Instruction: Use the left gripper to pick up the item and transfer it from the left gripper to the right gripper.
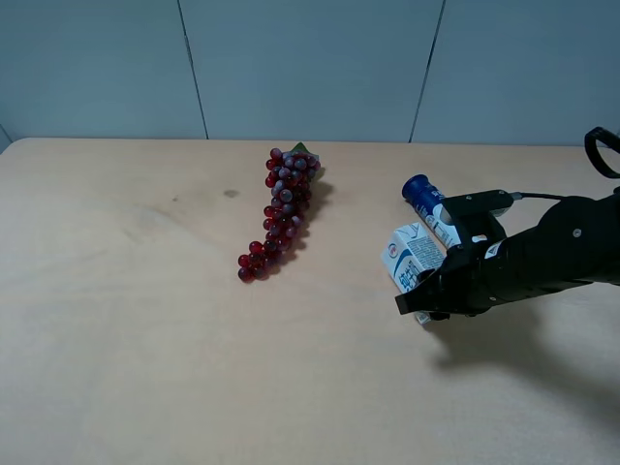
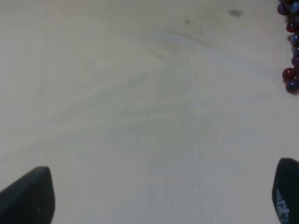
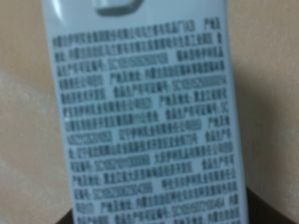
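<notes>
The lower edge of the milk carton is level with the table beside the tube, so the carton would lie in place. My right gripper needs to open now.
The item, a white-and-blue milk carton, hangs tilted just above the table at the right, and my right gripper is shut on its lower end. Its printed side fills the right wrist view, with dark fingertips showing at the bottom corners. In the left wrist view my left gripper is open over bare table, with nothing between its fingers. The left arm does not show in the exterior high view.
A white-and-blue tube lies right behind the carton. A red grape bunch lies mid-table, and its edge shows in the left wrist view. The pale wooden tabletop ends at a grey wall.
</notes>
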{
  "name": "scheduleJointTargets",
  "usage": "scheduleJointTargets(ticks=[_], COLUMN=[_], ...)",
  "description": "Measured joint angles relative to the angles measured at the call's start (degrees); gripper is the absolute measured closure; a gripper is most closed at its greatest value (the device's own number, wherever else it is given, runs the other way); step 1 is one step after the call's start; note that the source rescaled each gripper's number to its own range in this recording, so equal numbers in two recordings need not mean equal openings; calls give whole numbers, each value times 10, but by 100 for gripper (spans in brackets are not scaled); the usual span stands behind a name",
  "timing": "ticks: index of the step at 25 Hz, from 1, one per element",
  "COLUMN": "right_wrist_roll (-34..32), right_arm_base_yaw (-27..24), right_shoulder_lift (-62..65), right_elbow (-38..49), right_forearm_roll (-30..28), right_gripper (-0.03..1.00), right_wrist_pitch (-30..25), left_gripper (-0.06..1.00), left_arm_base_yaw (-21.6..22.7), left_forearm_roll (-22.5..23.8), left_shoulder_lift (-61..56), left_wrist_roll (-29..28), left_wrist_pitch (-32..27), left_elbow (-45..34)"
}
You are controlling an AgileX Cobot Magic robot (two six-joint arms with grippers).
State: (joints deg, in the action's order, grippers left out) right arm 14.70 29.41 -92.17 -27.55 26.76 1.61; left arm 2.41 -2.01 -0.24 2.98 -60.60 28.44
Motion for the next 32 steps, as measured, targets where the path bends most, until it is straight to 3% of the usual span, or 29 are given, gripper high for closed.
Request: scheduleJointTargets(ticks=[3, 4, 5, 7, 8, 10, 18, 28, 32], right_wrist_roll=[0, 0, 0, 0, 0, 0, 0, -13, -47], right_arm_base_yaw=[0, 0, 0, 0, 0, 0, 0, 0, 0], right_shoulder_lift=[0, 0, 0, 0, 0, 0, 2, 106, 167], right_elbow=[0, 0, 0, 0, 0, 0, -6, -82, -112], right_forearm_roll=[0, 1, 1, 1, 1, 1, 2, -1, -40], right_gripper=[97, 84, 54, 19, 10, 2, -2, -2, -2], right_wrist_pitch=[0, 0, 6, 15, 15, 15, -1, -181, -253], left_gripper=[6, 6, 6, 6, 6, 6, 6, 6, 6], left_arm_base_yaw=[0, 0, 0, 0, 0, 0, 0, 0, 0], left_forearm_roll=[-1, -1, -1, -1, -1, -2, -2, -2, -2], left_shoulder_lift=[0, 0, 0, 0, 0, 0, 0, 0, 0], left_wrist_roll=[0, 0, 0, 0, 0, 0, 0, 0, 0], left_wrist_pitch=[0, 0, 0, 1, 1, 1, 1, 1, 1], left_elbow=[0, 0, 0, 0, 0, 0, 0, 0, 0])
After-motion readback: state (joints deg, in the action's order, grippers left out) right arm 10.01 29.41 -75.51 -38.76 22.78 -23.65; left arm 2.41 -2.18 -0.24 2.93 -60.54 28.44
